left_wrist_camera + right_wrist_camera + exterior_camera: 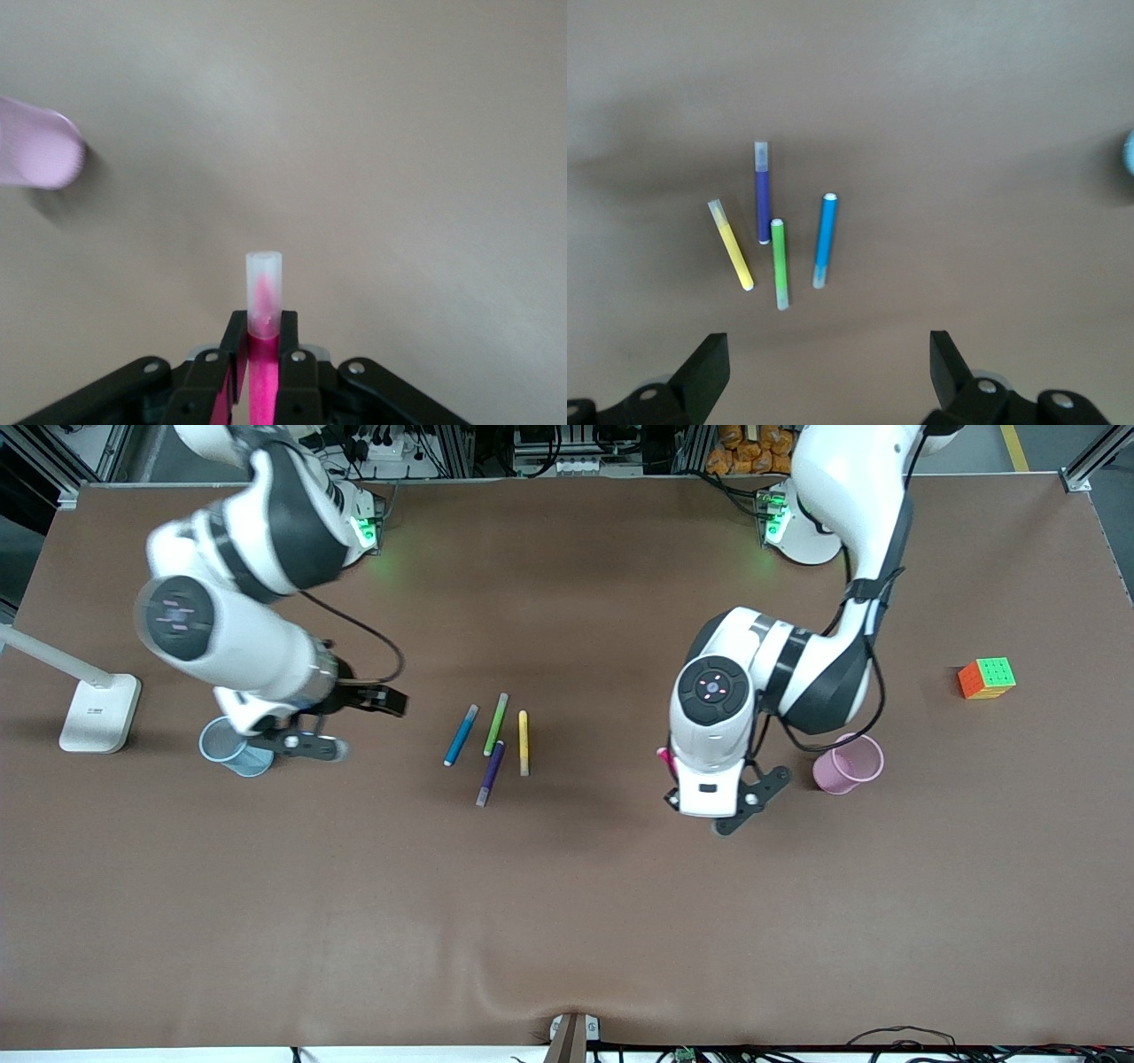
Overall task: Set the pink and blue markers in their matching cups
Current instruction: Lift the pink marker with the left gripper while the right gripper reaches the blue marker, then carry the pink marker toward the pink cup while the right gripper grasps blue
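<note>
My right gripper grabs the blue marker by its white-tipped body end [454, 751] next, to drop it into the blue cup [232, 749].
My left gripper [669, 775] is shut on the pink marker [663, 759] and holds it over bare table, beside the pink cup [849, 763] on the side toward the markers. In the left wrist view the gripper [263, 332] clamps the marker [263, 292] just under its pale cap, with the pink cup [40, 155] off to one side. The blue marker [461, 735] lies on the table mid-way between the arms. My right gripper [381, 700] is open and empty between the blue cup [232, 749] and the markers. The right wrist view shows the blue marker [825, 239] ahead of its gripper [828, 354].
Green [495, 724], yellow [524, 742] and purple [490, 773] markers lie beside the blue one. A colour cube [986, 677] sits toward the left arm's end. A white lamp base [99, 713] stands at the right arm's end, near the blue cup.
</note>
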You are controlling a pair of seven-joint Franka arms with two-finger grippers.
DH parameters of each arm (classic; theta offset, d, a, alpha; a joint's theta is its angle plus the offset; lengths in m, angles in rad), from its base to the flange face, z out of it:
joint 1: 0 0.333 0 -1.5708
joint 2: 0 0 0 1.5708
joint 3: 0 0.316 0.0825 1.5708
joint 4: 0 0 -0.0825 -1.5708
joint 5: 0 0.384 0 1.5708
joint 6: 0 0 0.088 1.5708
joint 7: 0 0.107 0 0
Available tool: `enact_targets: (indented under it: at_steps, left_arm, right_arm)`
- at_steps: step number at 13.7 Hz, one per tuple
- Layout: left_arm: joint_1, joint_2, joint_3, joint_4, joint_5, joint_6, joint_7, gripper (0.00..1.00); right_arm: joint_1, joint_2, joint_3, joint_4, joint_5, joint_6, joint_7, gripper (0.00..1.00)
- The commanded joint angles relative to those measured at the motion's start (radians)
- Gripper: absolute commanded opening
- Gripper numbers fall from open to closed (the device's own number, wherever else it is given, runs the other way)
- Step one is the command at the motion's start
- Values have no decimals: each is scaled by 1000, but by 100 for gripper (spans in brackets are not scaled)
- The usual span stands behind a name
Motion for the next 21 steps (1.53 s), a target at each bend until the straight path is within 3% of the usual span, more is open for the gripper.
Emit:
enact_targets:
  at_steps: [1,11,15,18,21]
  left_arm:
    - [27,-72,-5,-62,82,-60,4,9]
    - [130,-171,-5,-231,415,-95,-19,6]
    - [145,-179,-5,-315,559,-95,-137,5]
    - [143,-176,-5,-367,645,-95,-245,4]
    - [137,-170,-5,-430,733,-97,-357,3]
  right_arm:
    - [55,-6,-12,-92,1,103,48,100]
    - [127,222,-14,-118,-16,303,101,100]
    - [112,302,-17,-119,-23,390,101,100]
    - [107,316,-17,-118,-23,402,102,75]
    - [101,363,-18,-118,-23,451,101,71]
